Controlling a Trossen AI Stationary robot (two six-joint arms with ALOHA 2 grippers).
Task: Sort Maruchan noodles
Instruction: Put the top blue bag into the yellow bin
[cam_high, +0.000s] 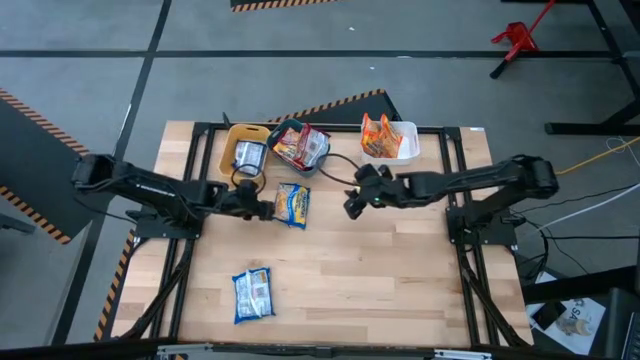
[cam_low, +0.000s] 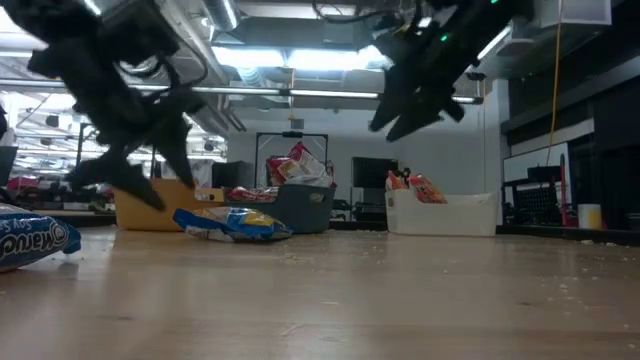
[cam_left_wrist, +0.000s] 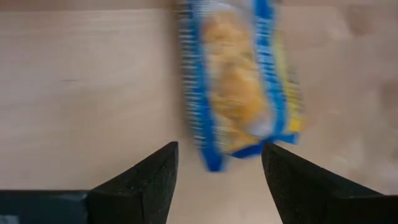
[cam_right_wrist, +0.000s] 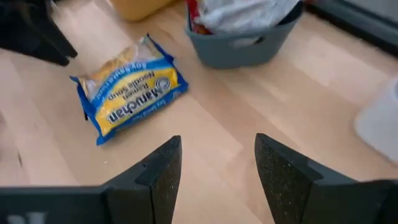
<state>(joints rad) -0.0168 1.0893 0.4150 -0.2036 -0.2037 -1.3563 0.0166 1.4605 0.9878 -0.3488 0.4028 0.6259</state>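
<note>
I need to grab the blue Maruchan packet (cam_left_wrist: 239, 149) next with my left gripper by its long side, so that I can sort the packet into the yellow bin.
A blue-and-yellow Maruchan packet (cam_high: 292, 204) lies flat on the table in front of the bins, and shows in the low view (cam_low: 235, 222) too. My left gripper (cam_high: 266, 209) is low at the packet's left end, open. In the left wrist view the packet's near end (cam_left_wrist: 214, 163) sits just between the open fingertips (cam_left_wrist: 217, 158), with no touch showing. My right gripper (cam_high: 351, 207) hovers open to the packet's right, above the table (cam_low: 400, 115), and sees the packet (cam_right_wrist: 127, 96). A blue-white packet (cam_high: 252, 293) lies flat near the front edge.
Along the far side stand three bins. The yellow bin (cam_high: 228, 150) holds a blue-white packet, the grey-teal bin (cam_high: 318, 160) holds dark red ones, and the white bin (cam_high: 405, 140) holds orange ones. Bare wood (cam_high: 400, 280) fills the table's near right part.
</note>
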